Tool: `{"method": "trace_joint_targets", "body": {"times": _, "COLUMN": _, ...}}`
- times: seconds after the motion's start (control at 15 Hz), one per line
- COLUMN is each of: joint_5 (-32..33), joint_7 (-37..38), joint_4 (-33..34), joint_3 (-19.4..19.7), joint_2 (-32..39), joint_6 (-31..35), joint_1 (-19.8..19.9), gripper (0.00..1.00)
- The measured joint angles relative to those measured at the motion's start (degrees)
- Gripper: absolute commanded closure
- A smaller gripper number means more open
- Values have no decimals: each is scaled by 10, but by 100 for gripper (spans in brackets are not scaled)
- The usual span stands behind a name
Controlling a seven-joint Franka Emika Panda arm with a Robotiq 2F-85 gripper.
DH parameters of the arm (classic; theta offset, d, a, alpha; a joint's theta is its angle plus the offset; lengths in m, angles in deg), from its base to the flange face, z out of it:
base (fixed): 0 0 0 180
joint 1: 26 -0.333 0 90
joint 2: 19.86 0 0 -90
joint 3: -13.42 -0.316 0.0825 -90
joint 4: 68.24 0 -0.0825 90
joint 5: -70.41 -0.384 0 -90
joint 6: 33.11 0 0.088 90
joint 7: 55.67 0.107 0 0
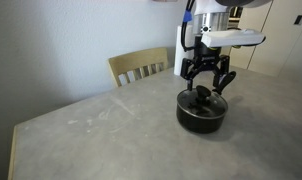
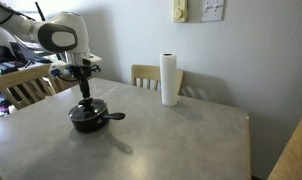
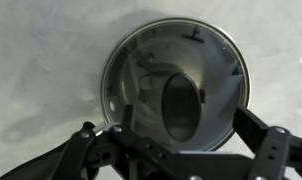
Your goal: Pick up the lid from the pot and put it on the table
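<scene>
My fingers are high in an exterior view, near the top of the knob, so my gripper moves down first and it is too early to close.
The black pot stands on the grey stone-look table, with its long handle pointing sideways in an exterior view. The glass lid lies on the pot, its black knob in the centre. My gripper hangs open just above the lid, fingers spread on either side of the knob, not closed on it. In the wrist view my gripper shows its two fingers flanking the knob. The pot and gripper also show in an exterior view.
A light wooden chair stands behind the table. A white paper towel roll stands at the table's far side, with another chair near the arm. The table's edge runs close by.
</scene>
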Motion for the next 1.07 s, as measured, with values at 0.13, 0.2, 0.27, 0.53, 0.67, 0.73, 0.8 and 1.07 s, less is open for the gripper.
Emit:
{"method": "trace_joint_targets", "body": {"times": 0.13, "joint_5": 0, "joint_7": 0, "joint_4": 7, "joint_3": 0, "joint_2": 9, "joint_6": 0, "joint_1": -2, "gripper": 15}}
{"method": "trace_joint_targets", "body": {"times": 0.2, "joint_5": 0, "joint_7": 0, "joint_4": 9, "joint_3": 0, "joint_2": 14, "joint_6": 0, "joint_1": -3, "gripper": 21}}
{"method": "trace_joint_targets", "body": {"times": 0.27, "joint_5": 0, "joint_7": 0, "joint_4": 11, "joint_3": 0, "joint_2": 19, "joint_6": 0, "joint_1": -4, "gripper": 36}}
{"method": "trace_joint_targets", "body": {"times": 0.53, "joint_5": -1, "joint_7": 0, "joint_4": 16, "joint_3": 0, "joint_2": 34, "joint_6": 0, "joint_1": -5, "gripper": 64}}
{"method": "trace_joint_targets", "body": {"times": 0.67, "joint_5": -1, "joint_7": 0, "joint_4": 21, "joint_3": 0, "joint_2": 34, "joint_6": -3, "joint_1": -5, "gripper": 78}}
{"method": "trace_joint_targets", "body": {"times": 0.73, "joint_5": -1, "joint_7": 0, "joint_4": 23, "joint_3": 0, "joint_2": 34, "joint_6": -5, "joint_1": -5, "gripper": 85}}
{"method": "trace_joint_targets", "body": {"times": 0.8, "joint_5": -1, "joint_7": 0, "joint_4": 25, "joint_3": 0, "joint_2": 34, "joint_6": -7, "joint_1": -6, "gripper": 85}}
{"method": "trace_joint_targets", "body": {"times": 1.07, "joint_5": -1, "joint_7": -11, "joint_4": 33, "joint_3": -1, "joint_2": 32, "joint_6": -45, "joint_1": -12, "gripper": 85}}
